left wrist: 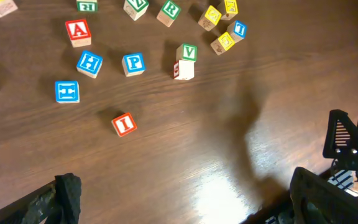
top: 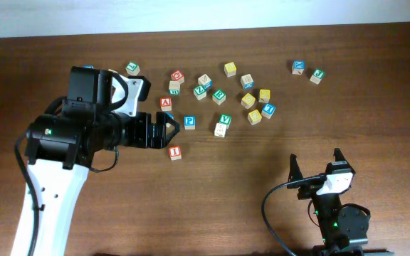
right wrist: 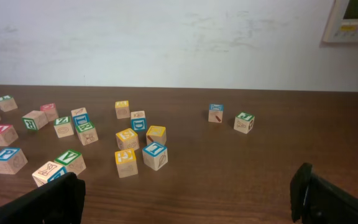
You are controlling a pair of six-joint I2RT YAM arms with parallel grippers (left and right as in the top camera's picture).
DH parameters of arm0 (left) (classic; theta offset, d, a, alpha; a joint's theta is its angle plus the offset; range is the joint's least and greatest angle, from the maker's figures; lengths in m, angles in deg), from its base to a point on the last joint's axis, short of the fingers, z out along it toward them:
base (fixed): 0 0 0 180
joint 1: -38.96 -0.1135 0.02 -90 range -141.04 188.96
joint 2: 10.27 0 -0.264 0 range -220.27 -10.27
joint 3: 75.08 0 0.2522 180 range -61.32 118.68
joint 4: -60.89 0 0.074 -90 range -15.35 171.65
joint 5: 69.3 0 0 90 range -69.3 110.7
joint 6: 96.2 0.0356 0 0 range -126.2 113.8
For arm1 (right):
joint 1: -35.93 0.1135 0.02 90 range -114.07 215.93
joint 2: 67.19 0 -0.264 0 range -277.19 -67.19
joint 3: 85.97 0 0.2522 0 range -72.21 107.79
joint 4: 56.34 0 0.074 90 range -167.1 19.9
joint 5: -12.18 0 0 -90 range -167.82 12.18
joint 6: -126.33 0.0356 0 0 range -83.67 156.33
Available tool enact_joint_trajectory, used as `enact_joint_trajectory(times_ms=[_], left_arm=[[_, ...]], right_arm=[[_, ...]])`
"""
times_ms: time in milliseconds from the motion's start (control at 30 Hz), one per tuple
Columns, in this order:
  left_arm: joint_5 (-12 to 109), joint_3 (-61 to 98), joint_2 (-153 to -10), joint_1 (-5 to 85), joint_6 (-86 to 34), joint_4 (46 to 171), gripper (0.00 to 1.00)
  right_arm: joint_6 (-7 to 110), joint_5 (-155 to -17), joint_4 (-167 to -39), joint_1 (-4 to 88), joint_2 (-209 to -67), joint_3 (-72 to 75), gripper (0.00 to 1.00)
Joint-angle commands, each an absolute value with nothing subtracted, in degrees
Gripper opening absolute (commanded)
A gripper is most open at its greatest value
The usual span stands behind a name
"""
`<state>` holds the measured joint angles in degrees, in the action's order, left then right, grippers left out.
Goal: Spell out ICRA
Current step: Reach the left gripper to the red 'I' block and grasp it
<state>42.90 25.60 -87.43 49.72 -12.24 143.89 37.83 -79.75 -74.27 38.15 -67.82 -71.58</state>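
Note:
I need to grab the small wooden cube by its wooden sides with my left gripper. That leaves the cube's red I side [top: 175, 151] [left wrist: 125, 124] free to begin ICRA.
A red I block [top: 175, 152] [left wrist: 124, 124] lies alone on the brown table, just in front of my left gripper [top: 164, 130] [left wrist: 188, 205], which is open, empty and above the table. A red A block [top: 165, 103] [left wrist: 78, 31] lies behind the gripper. A green R block [top: 219, 96] [left wrist: 168, 10] sits in the cluster further right. I cannot read a C on any block. My right gripper [top: 316, 165] [right wrist: 185, 199] is open and empty at the front right, far from the blocks.
A blue P block [top: 189, 122] [left wrist: 133, 64], a blue H block [left wrist: 89, 63], a green V block [top: 225, 119] [left wrist: 188, 52] and several yellow blocks [top: 255, 116] are scattered across the middle. Two blocks [top: 299, 67] lie apart at the back right.

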Motion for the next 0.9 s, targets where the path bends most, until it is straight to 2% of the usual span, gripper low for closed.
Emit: enact_joint_trajectory(times_ms=[0, 133, 367, 433, 567, 867], left_arm=[[42.07, 26.91, -88.44, 49.83, -16.00, 145.15, 0.99], [34.57, 26.89, -92.42, 49.86, -19.24, 152.13, 0.99], [33.89, 25.33, -100.44, 51.84, -19.94, 156.21, 0.99], [32.06, 23.54, -101.34, 53.86, -21.69, 155.03, 0.99], [18.03, 18.34, -101.77, 57.81, -33.75, 151.25, 0.99], [19.45, 4.90, -102.28, 58.36, -41.57, 131.49, 0.99]], right_arm=[[38.24, -79.47, -74.57, 37.78, -67.38, -71.89, 0.98], [38.24, -79.47, -74.57, 37.78, -67.38, -71.89, 0.99], [38.24, -79.47, -74.57, 37.78, -67.38, -71.89, 0.98], [38.24, -79.47, -74.57, 37.78, -67.38, -71.89, 0.98], [38.24, -79.47, -74.57, 37.78, -67.38, -71.89, 0.98], [38.24, -79.47, -74.57, 37.78, -67.38, -71.89, 0.98]])
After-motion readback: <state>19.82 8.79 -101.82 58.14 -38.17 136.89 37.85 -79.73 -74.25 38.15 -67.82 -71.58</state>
